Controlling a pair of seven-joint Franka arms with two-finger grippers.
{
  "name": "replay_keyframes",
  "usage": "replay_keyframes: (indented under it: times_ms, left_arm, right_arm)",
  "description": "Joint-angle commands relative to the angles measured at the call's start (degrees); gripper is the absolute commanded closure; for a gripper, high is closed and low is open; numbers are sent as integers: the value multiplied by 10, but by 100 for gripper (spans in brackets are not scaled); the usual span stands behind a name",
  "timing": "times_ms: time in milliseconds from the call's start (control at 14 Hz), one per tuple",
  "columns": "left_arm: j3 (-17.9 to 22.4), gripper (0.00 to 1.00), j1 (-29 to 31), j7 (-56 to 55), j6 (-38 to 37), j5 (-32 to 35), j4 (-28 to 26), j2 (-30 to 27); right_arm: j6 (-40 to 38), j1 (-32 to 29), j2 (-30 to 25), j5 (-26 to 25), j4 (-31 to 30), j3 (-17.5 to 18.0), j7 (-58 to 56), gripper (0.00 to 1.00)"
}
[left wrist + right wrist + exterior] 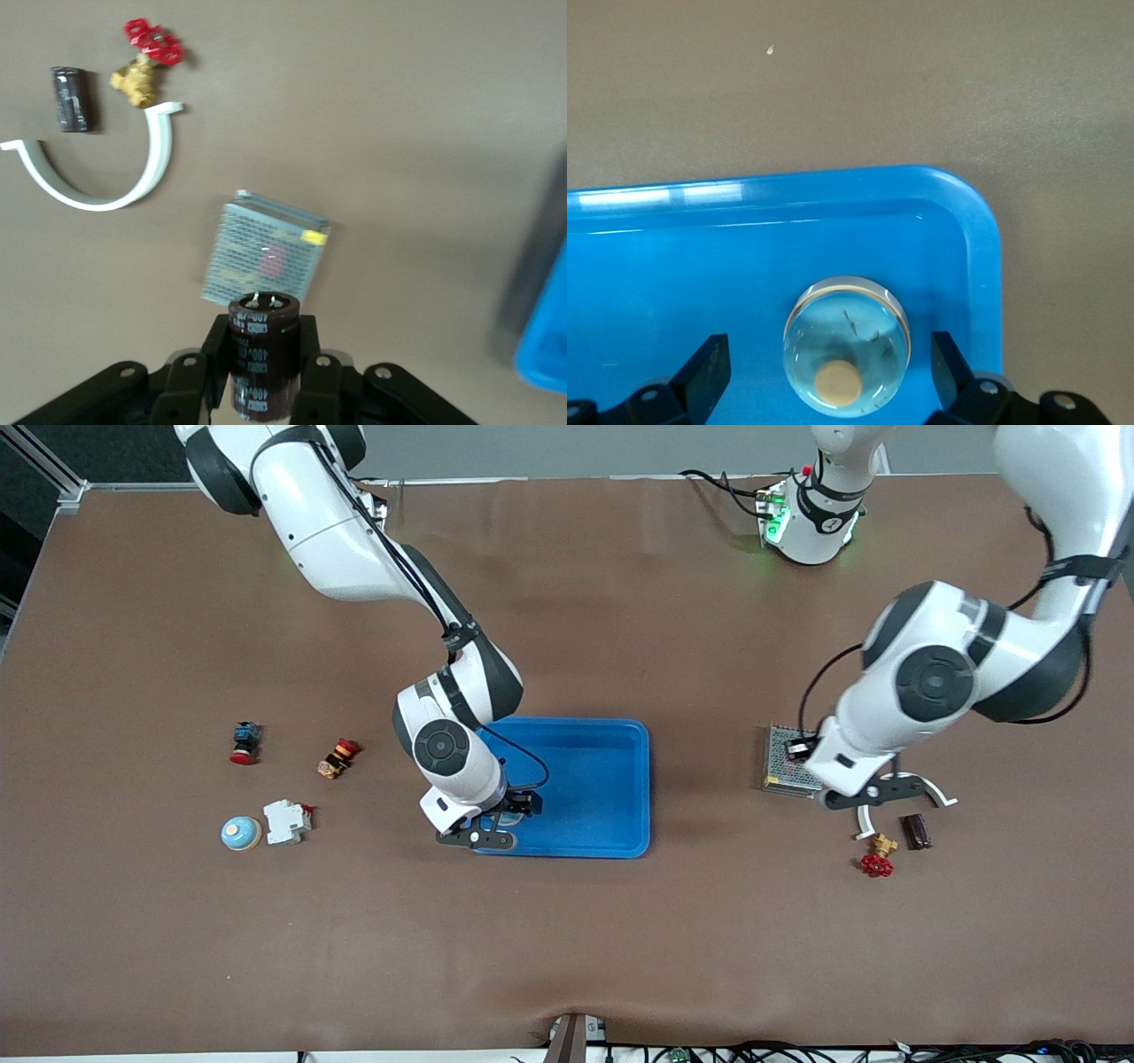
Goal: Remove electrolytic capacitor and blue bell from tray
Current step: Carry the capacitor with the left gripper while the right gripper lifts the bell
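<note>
The light blue bell needs to be lifted out of the blue tray (647,292), so my right gripper should grab it by its round rim (847,285) next.
A dark brown capacitor (263,354) with white print stands upright between the fingers of my left gripper (262,341), which is shut on it. That gripper (864,797) hangs over the table beside a mesh-covered metal box (784,762). A light blue bell (847,345) with a tan button sits in the blue tray (642,779), in the corner toward the right arm's end and nearest the front camera. My right gripper (830,354) stands open around the bell, with a gap on each side. In the front view this gripper (505,819) hides the bell.
Below the left gripper lie a white curved clip (89,195), a red-handled brass valve (878,859) and a second capacitor (915,831). Toward the right arm's end are another bell (240,833), a white breaker (286,821) and two red push buttons (244,742).
</note>
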Motion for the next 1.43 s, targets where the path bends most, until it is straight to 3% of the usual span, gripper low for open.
replay_keyframes:
  times_ms: [0, 286, 929, 1357]
  left_arm:
    - [-43, 100, 66, 27, 2, -4, -48, -19]
    - [-70, 100, 136, 75, -3, -2, -87, -59]
    - [-98, 100, 260, 162, -5, -2, -148, -60]
    - [-113, 100, 302, 167, -4, -2, -180, -59]
  right_arm:
    - [14, 17, 13, 0, 4, -7, 2, 0]
    - [14, 18, 16, -9, 4, -7, 2, 0]
    - [14, 18, 23, -35, 4, -8, -1, 0]
    - [18, 18, 29, -38, 4, -7, -1, 0]
